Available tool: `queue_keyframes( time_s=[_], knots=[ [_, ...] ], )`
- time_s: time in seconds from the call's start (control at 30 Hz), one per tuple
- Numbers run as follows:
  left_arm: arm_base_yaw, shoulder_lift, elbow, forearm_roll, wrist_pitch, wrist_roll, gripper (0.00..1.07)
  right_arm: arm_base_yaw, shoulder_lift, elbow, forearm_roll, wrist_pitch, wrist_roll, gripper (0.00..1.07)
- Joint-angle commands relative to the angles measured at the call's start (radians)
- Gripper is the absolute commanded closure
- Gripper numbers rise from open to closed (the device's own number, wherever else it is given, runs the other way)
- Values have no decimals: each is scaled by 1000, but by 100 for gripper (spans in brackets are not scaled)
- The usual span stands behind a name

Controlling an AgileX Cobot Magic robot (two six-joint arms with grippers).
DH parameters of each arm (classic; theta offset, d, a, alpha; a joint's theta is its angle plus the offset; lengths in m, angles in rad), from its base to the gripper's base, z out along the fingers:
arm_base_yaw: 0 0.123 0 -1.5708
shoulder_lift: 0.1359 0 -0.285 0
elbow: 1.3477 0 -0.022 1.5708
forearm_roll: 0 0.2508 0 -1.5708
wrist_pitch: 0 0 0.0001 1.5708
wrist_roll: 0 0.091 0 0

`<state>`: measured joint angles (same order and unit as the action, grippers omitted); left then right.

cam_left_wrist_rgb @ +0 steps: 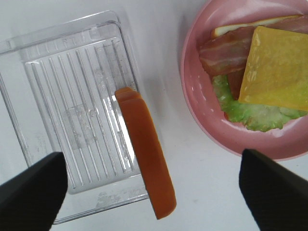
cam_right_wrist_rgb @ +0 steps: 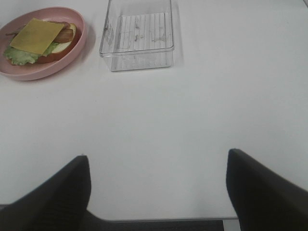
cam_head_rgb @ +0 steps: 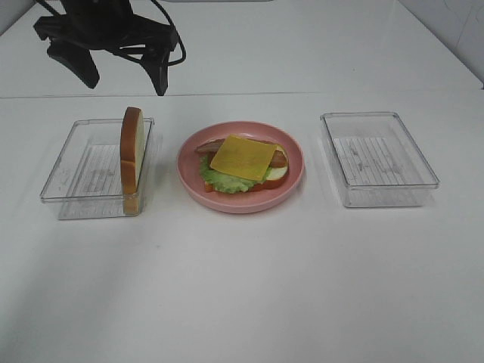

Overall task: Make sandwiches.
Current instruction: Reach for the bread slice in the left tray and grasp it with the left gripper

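I should next grab the bread slice by its crust edge (cam_head_rgb: 129, 151) with my left gripper, so it can cover the yellow cheese slice (cam_head_rgb: 243, 156) on the sandwich.
The sandwich stack sits on a round pink plate (cam_head_rgb: 242, 206) mid-table: bread at the bottom, lettuce (cam_head_rgb: 219, 180), bacon (cam_left_wrist_rgb: 224, 48), and a yellow cheese slice (cam_head_rgb: 243, 156) on top. One more bread slice (cam_head_rgb: 132, 155) stands on edge against the plate-side wall of the left clear tray (cam_head_rgb: 94, 170). My left gripper (cam_head_rgb: 125, 76) hangs open high above the table's far left. In its wrist view the left gripper (cam_left_wrist_rgb: 151, 161) looks straight down on that slice's crust (cam_left_wrist_rgb: 147, 154), apart from it. My right gripper (cam_right_wrist_rgb: 156, 166) is open over bare table, holding nothing.
An empty clear tray (cam_head_rgb: 378, 159) lies to the right of the plate, also seen as the tray (cam_right_wrist_rgb: 137, 33) beyond the right gripper. The white table runs wide and bare in front of the plate and trays.
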<state>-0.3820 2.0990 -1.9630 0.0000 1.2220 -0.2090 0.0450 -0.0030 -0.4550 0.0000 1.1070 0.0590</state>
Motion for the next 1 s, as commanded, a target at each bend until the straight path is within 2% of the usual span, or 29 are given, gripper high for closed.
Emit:
queue_keyframes(
  time_s=[0.03, 0.23, 0.47, 0.93, 1.0],
  knots=[
    [-2, 36, 9, -25, 97, -6, 18, 0, -29, 5, 0, -8, -17, 32],
    [-2, 66, 23, -33, 97, -6, 18, 0, -29, 5, 0, -8, -17, 32],
    [-2, 67, 125, -16, 97, -6, 18, 0, -29, 5, 0, -8, -17, 32],
    [1, 115, 133, 28, 49, -6, 19, 0, -29, 5, 0, -8, -17, 32],
    [1, 114, 133, 40, 30, -8, 27, 0, -29, 5, 0, -8, -17, 32]
  ],
)
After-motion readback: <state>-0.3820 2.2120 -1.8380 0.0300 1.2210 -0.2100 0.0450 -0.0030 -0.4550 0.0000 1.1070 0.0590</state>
